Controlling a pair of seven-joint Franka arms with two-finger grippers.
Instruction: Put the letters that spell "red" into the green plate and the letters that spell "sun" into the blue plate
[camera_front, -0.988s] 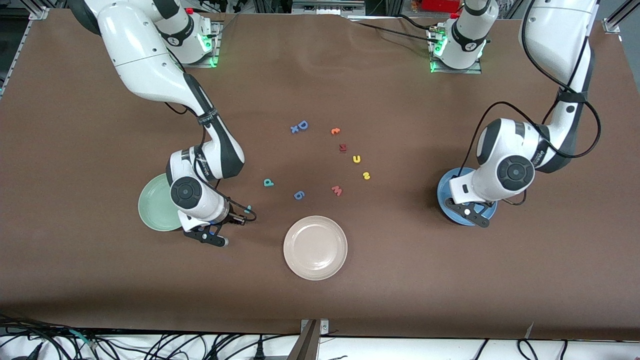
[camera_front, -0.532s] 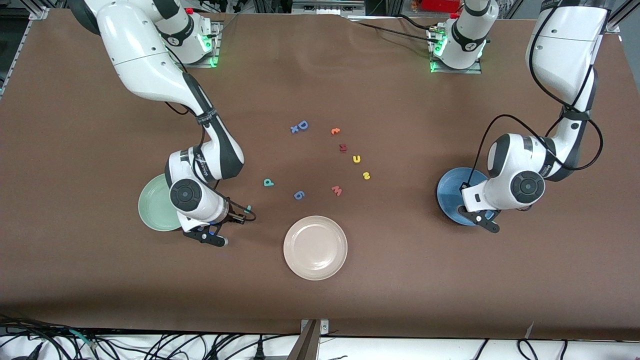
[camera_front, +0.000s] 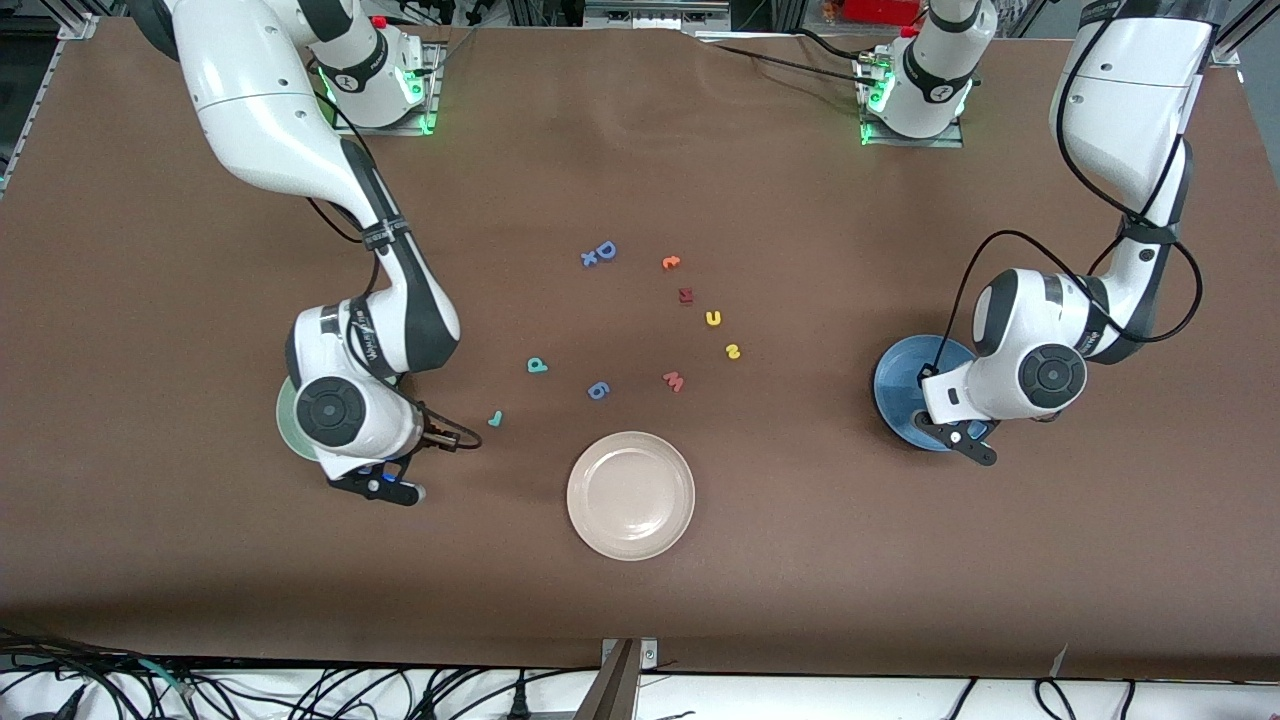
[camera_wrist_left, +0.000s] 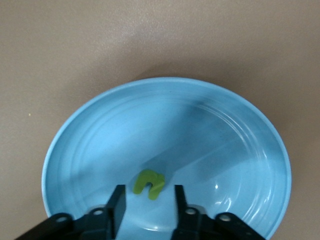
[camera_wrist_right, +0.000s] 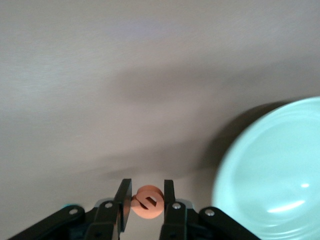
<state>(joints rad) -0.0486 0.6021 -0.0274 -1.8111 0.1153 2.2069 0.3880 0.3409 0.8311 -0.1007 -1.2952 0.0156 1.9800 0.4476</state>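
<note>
The orange "e" hangs short of the green plate's rim (camera_front: 292, 420) (camera_wrist_right: 226, 165), so for now it stays held in my right gripper. I should move it about 13 cm across, over the green plate, before letting go.
My right gripper (camera_wrist_right: 145, 192) is shut on the orange "e" (camera_wrist_right: 148, 202) and hangs over bare table just beside the rim of the green plate (camera_wrist_right: 272, 175). In the front view that arm's hand covers most of the green plate (camera_front: 287, 418). My left gripper (camera_wrist_left: 149, 196) is open low over the blue plate (camera_wrist_left: 165, 120), and the green "n" (camera_wrist_left: 148, 183) lies loose in the plate between its fingers. On the table lie the teal "r" (camera_front: 495, 417), teal "d" (camera_front: 537, 365), yellow "u" (camera_front: 713, 318) and yellow "s" (camera_front: 733, 351). The blue plate (camera_front: 898, 385) sits toward the left arm's end.
A beige-white plate (camera_front: 631, 495) sits nearest the front camera at mid-table. Other loose letters are a blue "D" (camera_front: 601, 252), an orange "c" (camera_front: 671, 262), a dark red letter (camera_front: 686, 295), a pink "w" (camera_front: 674, 380) and a small blue letter (camera_front: 598, 390).
The right arm has swung toward the green plate, uncovering the teal "r" on the table. The left hand shifted slightly toward its own end over the blue plate and came down, its gripper opening.
</note>
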